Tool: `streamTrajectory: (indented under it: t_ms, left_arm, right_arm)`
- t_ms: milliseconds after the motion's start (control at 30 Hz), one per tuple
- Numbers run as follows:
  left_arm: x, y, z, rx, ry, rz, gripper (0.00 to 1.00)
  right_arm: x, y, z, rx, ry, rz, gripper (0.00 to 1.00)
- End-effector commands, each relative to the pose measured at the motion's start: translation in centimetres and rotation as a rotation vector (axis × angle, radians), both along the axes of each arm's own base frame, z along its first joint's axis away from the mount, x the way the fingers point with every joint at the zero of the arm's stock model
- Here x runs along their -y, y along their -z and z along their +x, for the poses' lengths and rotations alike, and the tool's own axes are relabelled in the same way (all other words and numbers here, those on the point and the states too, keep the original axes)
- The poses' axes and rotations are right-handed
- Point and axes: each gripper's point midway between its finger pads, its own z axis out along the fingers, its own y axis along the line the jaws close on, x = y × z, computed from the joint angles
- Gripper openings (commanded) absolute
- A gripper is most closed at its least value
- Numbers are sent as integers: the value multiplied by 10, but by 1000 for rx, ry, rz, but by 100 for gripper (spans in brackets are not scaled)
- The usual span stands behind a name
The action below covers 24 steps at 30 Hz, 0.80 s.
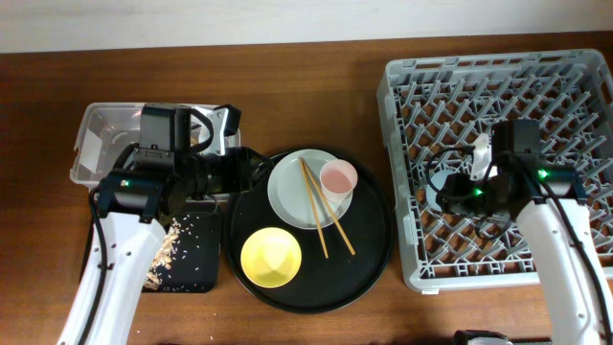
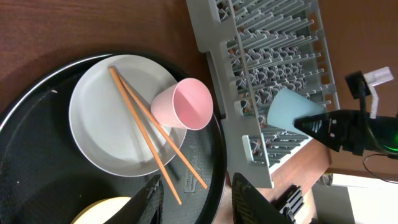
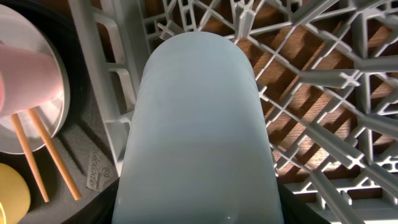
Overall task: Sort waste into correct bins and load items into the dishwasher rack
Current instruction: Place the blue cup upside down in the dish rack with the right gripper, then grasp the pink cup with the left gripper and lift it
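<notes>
I will grab the pink cup by its open rim [image 1: 338, 178] [image 2: 192, 104] with my left gripper. The cup's bottom end then stays free for handing over to the rack.
My right gripper [image 3: 199, 211] is shut on the light-blue cup [image 3: 196, 124], holding it on its side just above the grey dishwasher rack [image 1: 498, 86] near its left edge. The left wrist view also shows this cup [image 2: 292, 111]. On the round black tray [image 1: 369, 249] lies a white plate [image 1: 292, 187] with the chopsticks [image 1: 321, 211] across it. A pink cup [image 1: 338, 176] stands upright on the plate's right side, and a yellow bowl [image 1: 271, 257] sits in front. My left gripper [image 2: 199, 202] is open, its fingers high above the tray's left rim, holding nothing.
A clear plastic box [image 1: 96, 134] stands at the far left, partly hidden by my left arm. In front of it a shallow black tray [image 1: 187, 254] holds beige food scraps [image 1: 168, 244]. Upright pegs fill the rack.
</notes>
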Motion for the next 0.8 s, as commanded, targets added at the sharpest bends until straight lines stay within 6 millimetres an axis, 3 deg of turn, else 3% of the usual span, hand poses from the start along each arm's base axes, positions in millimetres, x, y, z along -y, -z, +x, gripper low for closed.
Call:
streamTrajectory:
  t_ms: [0,200,367,533,633,767]
  left_arm:
    - [0,4,-1,3,8,14,35]
    - [-1,4,-2,-1,8,14,36]
    - [3,6,-4,-5,17,24,35]
    - [22,21,-3,29,2,176,34]
    - [61,45,8,66,44,248,34]
    - [90,105,35,15,10,315,34]
  right_arm:
    - [-1,3,5,-13,-6,0,49]
    - [-1,5,4,-26,-6,1,75]
    - [-1,3,4,-26,-7,3,78]
    - [-25,-44,12,53,-53,135,78]
    - [-26,-72,7,90,-77,127,79]
    - [-27,-68,-1,61,-74,130,83]
